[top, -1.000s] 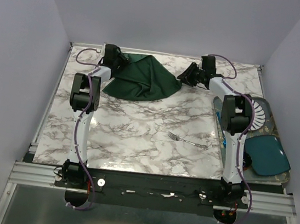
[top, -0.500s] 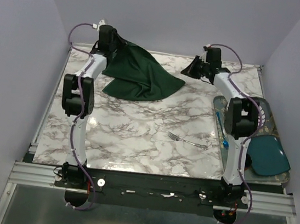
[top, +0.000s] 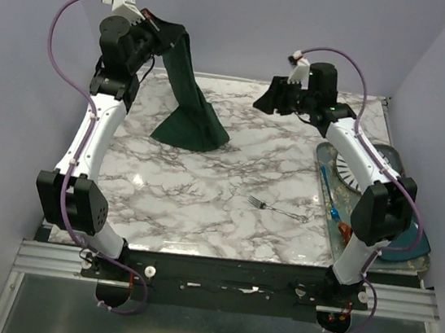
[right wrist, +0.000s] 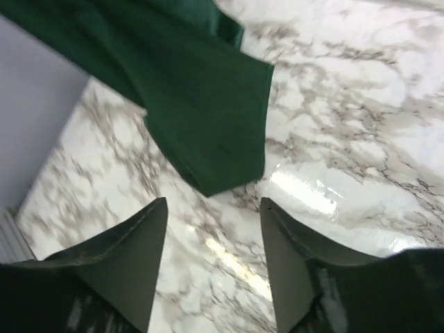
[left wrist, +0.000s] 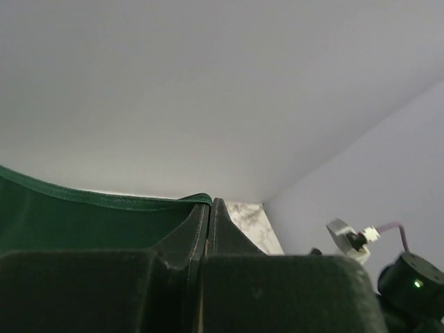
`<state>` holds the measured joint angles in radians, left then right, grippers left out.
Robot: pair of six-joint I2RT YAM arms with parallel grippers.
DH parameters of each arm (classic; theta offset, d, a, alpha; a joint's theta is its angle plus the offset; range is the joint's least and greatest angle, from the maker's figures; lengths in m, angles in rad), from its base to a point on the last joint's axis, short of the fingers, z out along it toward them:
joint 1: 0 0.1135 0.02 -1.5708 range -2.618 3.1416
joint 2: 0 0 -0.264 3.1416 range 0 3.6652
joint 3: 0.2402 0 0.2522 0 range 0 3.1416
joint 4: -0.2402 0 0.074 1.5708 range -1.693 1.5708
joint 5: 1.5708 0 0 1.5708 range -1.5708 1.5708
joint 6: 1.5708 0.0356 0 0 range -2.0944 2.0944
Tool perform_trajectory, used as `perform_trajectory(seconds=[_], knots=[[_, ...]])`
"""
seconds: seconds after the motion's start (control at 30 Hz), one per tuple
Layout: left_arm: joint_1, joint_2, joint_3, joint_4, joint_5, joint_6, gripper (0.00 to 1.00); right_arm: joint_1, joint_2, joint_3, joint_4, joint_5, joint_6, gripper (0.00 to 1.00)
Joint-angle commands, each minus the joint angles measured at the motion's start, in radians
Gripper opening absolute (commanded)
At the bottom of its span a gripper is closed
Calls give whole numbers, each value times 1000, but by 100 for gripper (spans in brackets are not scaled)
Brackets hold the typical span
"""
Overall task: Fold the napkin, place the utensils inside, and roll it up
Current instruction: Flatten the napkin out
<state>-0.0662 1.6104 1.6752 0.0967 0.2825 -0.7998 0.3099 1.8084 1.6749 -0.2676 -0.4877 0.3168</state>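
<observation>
The right gripper grabs the napkin's raised end beside the left gripper's fingertips next, to spread the napkin flat for folding.
The dark green napkin (top: 187, 96) hangs from my left gripper (top: 164, 34), which is raised high at the back left and shut on the cloth's top corner; its lower end still rests bunched on the marble table. In the left wrist view the napkin (left wrist: 83, 222) lies beside the closed fingers (left wrist: 209, 211). My right gripper (top: 265, 102) is open and empty, above the back middle of the table, right of the napkin. In the right wrist view the napkin (right wrist: 194, 104) hangs ahead of the open gripper (right wrist: 214, 202). The silver fork (top: 278, 210) lies on the table at the front right.
A tray (top: 330, 168) at the right edge holds a white ribbed plate (top: 374, 166), a thin blue stick (top: 327, 193) and a teal oval dish (top: 410, 240). Grey walls close in the back and sides.
My left arm rose high and lifted the napkin by its corner, so the cloth now hangs in a narrow drape. My right gripper let go, opened and drew up and away.
</observation>
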Motion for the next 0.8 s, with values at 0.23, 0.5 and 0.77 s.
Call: perform_trajectory(seconds=[0.23, 0.5, 0.77], knots=[[-35, -253, -291, -138, 313, 44, 0, 236, -17, 89, 65, -192, -504, 91], [-99, -348, -469, -141, 350, -10, 0, 287, 2, 25, 349, -233, -427, 96], [-130, -375, -525, -109, 353, -59, 0, 311, 54, -47, 525, -317, -227, 80]])
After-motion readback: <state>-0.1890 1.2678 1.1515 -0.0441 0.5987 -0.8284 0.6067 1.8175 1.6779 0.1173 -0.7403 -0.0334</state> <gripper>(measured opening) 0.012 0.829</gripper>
